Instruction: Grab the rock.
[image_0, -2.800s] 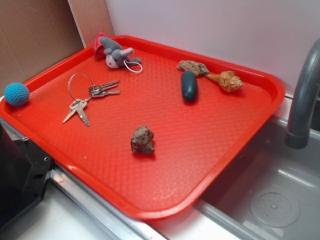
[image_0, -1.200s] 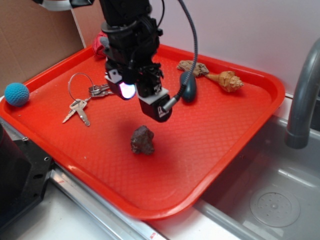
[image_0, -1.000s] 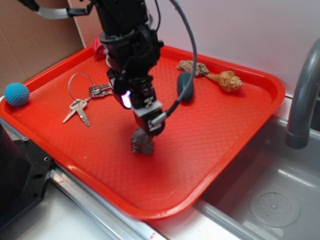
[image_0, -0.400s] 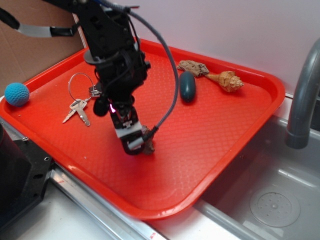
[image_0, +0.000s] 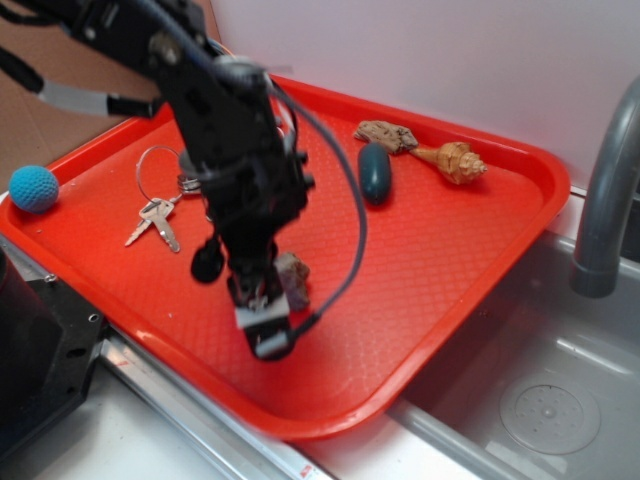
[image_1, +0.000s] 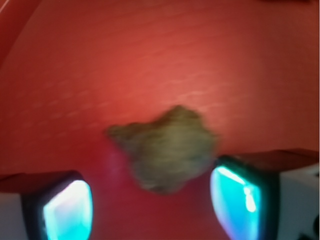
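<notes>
The lumpy rock (image_0: 295, 281) is ahead of both glowing fingers, so the gripper isn't ready to close on the rock yet and should first move forward over it.
The rock (image_1: 167, 149), lumpy and brown-grey, lies on the red tray (image_0: 430, 260) near its front middle. In the exterior view the rock (image_0: 293, 276) is half hidden behind my arm. My gripper (image_1: 150, 207) is low over the tray and open, its two glowing pads (image_1: 235, 202) standing wide apart. The rock sits just ahead of the gap, close to the right pad, with bare tray between the pads. In the exterior view my gripper (image_0: 262, 318) is blurred, at the rock's near-left side.
On the tray: keys on a ring (image_0: 160, 212) at left, a dark teal stone (image_0: 376, 172), a bark-like piece (image_0: 386, 134) and a shell (image_0: 456, 160) at the back. A blue ball (image_0: 33, 188) lies on the tray's left edge. A sink and faucet (image_0: 605, 190) are at right.
The arm came in from above, dropped low over the tray and moved close to the rock. The rock lies where it was.
</notes>
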